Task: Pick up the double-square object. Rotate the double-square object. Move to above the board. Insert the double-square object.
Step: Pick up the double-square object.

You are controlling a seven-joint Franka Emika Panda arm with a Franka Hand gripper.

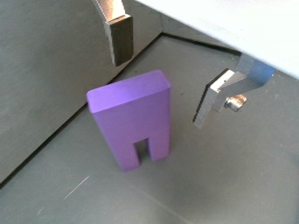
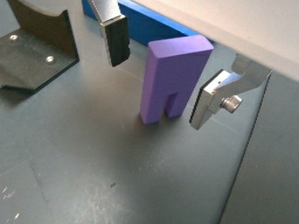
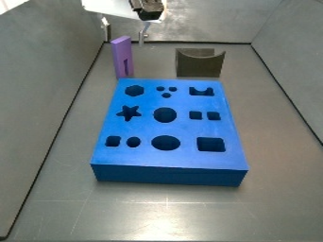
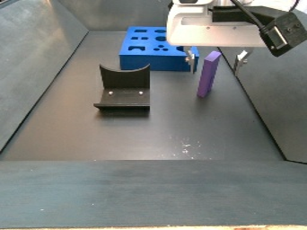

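Observation:
My gripper is to hold the double-square object by its solid top end (image 3: 121,43) (image 1: 132,101), so its prongs stay free to go into the board's square holes.
The double-square object (image 1: 132,121) is a tall light-purple block with a groove at its foot, standing upright on the dark floor; it also shows in the wrist view (image 2: 173,79) and in both side views (image 3: 120,58) (image 4: 210,74). My gripper (image 2: 163,70) is open above and around its top, with one finger (image 2: 115,39) on one side and the other finger (image 2: 212,98) on the other, both apart from the block. The blue board (image 3: 168,128) with dark cut-out holes lies just beside the block, its edge visible in a wrist view (image 2: 163,26) and a side view (image 4: 149,47).
The dark L-shaped fixture (image 4: 122,90) stands on the floor near the board's end, also seen in a side view (image 3: 198,62) and a wrist view (image 2: 35,48). Grey walls enclose the floor close behind the block.

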